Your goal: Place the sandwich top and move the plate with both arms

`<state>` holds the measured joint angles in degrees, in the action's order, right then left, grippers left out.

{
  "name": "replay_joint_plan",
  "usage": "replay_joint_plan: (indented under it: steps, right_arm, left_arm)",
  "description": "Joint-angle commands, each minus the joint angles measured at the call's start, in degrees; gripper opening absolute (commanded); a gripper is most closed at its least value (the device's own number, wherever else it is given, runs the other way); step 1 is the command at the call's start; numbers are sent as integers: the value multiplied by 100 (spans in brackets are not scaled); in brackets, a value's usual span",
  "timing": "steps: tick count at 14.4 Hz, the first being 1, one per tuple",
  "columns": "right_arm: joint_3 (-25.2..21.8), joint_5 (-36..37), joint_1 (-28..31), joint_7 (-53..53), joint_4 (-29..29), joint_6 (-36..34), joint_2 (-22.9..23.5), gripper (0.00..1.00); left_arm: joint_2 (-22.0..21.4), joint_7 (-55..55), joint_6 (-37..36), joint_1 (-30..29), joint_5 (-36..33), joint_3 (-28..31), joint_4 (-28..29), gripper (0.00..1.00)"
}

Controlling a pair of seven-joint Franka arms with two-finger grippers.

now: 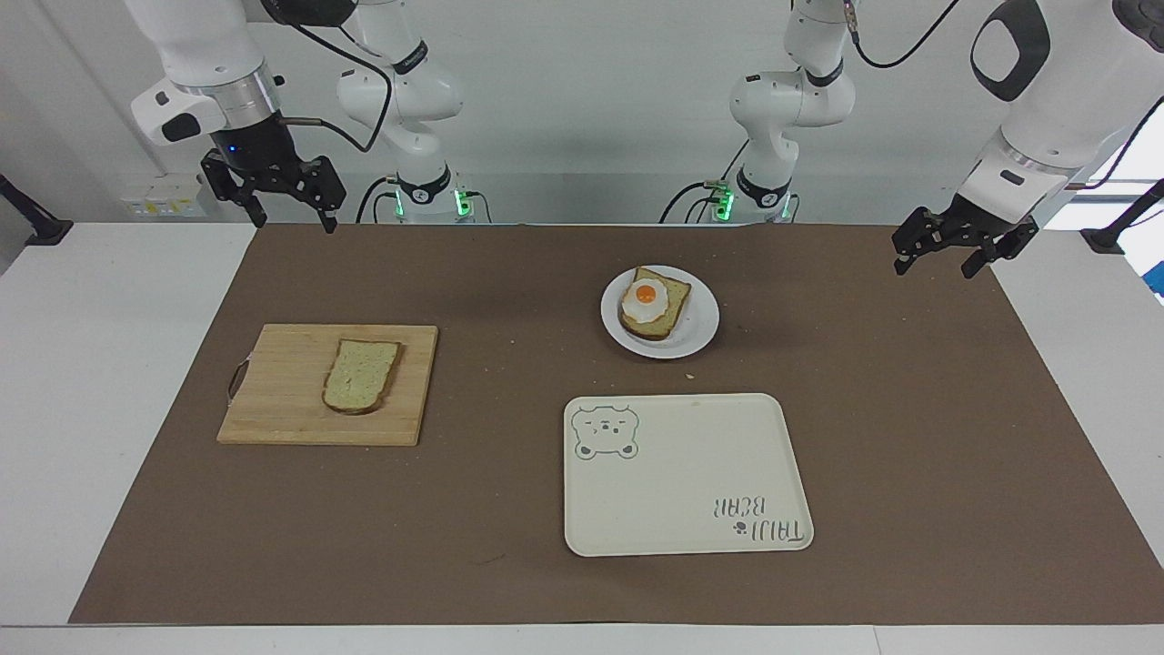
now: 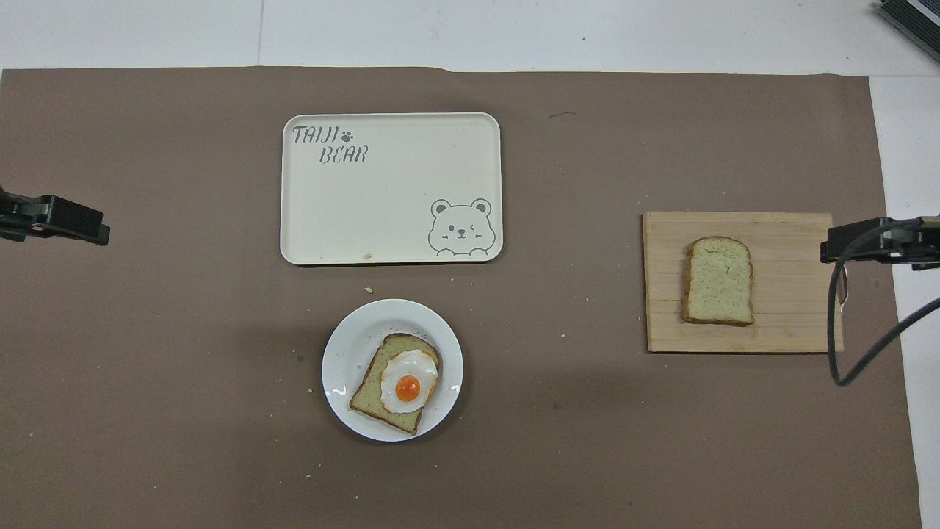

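The plain bread slice should go on top of the fried-egg sandwich on the plate [image 2: 396,383], so I need to grab the slice by its crust edge [image 2: 750,270] with my right gripper next.
The sandwich top [image 1: 361,375] is a plain bread slice lying flat on a wooden cutting board [image 1: 273,400] toward the right arm's end; it also shows in the overhead view [image 2: 718,281]. The small white plate [image 1: 700,335] holds a bread slice with a fried egg [image 1: 651,305], nearer to the robots than the tray; the plate also shows in the overhead view [image 2: 352,345]. My right gripper [image 1: 289,218] hangs open and empty, high over the mat's side edge by the cutting board's handle. My left gripper [image 1: 937,266] hangs open and empty over the mat's edge at the left arm's end.
A cream rectangular tray [image 1: 682,473] with a bear drawing lies farther from the robots than the plate. The cutting board [image 2: 793,323] has a small handle at its outer edge. A brown mat [image 1: 509,509] covers the table. Crumbs lie around the plate.
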<state>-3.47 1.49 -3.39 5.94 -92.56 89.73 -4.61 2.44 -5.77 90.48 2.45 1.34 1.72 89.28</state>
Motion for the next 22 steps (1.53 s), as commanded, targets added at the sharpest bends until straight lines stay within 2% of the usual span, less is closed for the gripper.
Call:
replay_joint_plan:
  steps: [1,8,11,14,22]
  right_arm:
    - [22,-61,40,-172,-69,27,-49,100]
    - [22,-61,75,-172,-139,211,-40,100]
    - [13,-79,128,-373,-428,395,-13,100]
    - [-5,-341,294,-848,-1095,1238,48,100]
    - [-5,-808,673,-1806,-2151,3014,944,100]
  left_arm:
    - [-42,-56,40,-60,-20,-31,11,100]
    - [-42,-56,40,-60,-20,-31,11,100]
    - [-59,-56,-21,-60,-20,-31,19,100]
    - [-59,-56,14,-60,-20,-31,11,100]
    - [-68,-39,-13,-42,-11,-31,11,100]
